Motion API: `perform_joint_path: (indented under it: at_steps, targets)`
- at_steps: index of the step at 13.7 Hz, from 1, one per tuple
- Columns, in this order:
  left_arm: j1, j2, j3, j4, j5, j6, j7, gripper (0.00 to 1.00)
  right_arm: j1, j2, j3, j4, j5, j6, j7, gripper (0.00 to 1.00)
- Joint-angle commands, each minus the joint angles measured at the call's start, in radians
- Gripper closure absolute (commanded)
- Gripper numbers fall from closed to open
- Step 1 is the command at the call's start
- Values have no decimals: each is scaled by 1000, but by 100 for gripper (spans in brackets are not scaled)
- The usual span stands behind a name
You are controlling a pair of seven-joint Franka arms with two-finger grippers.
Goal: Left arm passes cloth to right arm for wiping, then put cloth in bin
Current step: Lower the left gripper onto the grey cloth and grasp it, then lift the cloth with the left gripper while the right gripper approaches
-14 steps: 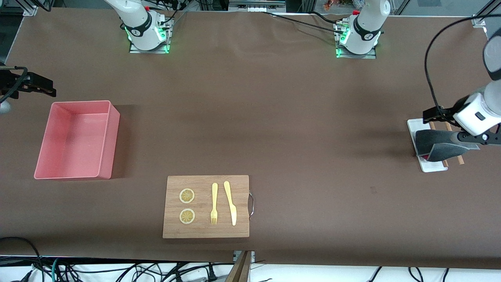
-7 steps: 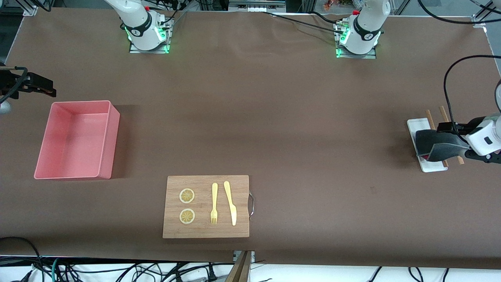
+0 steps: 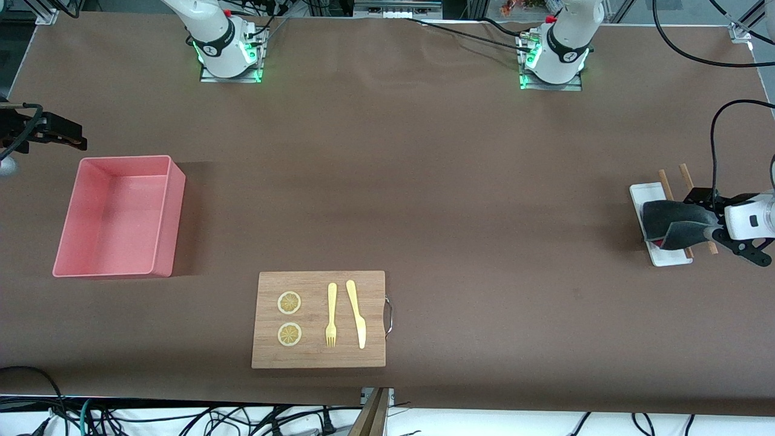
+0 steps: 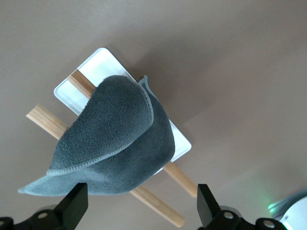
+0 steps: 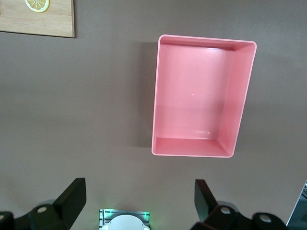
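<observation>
The left gripper should bring the cloth over to the right gripper, so it should next grab the dark grey cloth (image 4: 108,132) by its hemmed edge (image 4: 112,187).
The dark grey cloth (image 3: 672,223) lies folded on a small white tray (image 3: 669,259) and two wooden sticks (image 3: 666,180) at the left arm's end of the table. My left gripper (image 3: 709,217) is open and empty, just off the cloth's edge. In the left wrist view its fingers (image 4: 76,206) stand wide apart with the cloth (image 4: 115,139) ahead of them, not between them. The pink bin (image 3: 172,224) stands empty at the right arm's end. My right gripper (image 3: 71,134) waits open and empty beside the bin, which the right wrist view shows (image 5: 201,154).
A wooden board (image 3: 319,290) with a fork (image 3: 331,315), a knife (image 3: 357,315) and two lemon slices (image 3: 289,303) lies nearer the front camera, mid-table. Its corner shows in the right wrist view (image 5: 53,24). The robot bases stand along the table's back edge.
My left arm has swung down and out toward its end of the table, bringing the open gripper low beside the cloth. The cloth and the right arm have not moved.
</observation>
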Motion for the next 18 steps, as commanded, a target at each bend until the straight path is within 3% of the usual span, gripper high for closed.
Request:
perform_joint_path:
  at_steps: [1,6,16,18]
  targets:
    - [13,44,1,69,26,-15,186,0,-4,3,0,13,12,1,-2,0]
    - [20,193,42,252,20,14,429,0,-4,3,-3,13,12,1,-5,0]
    - [56,222,45,246,-6,57,482,0,-4,4,-3,13,12,4,-5,0]
    - [56,218,45,244,-14,51,480,16,-9,10,-8,13,11,36,-5,0]
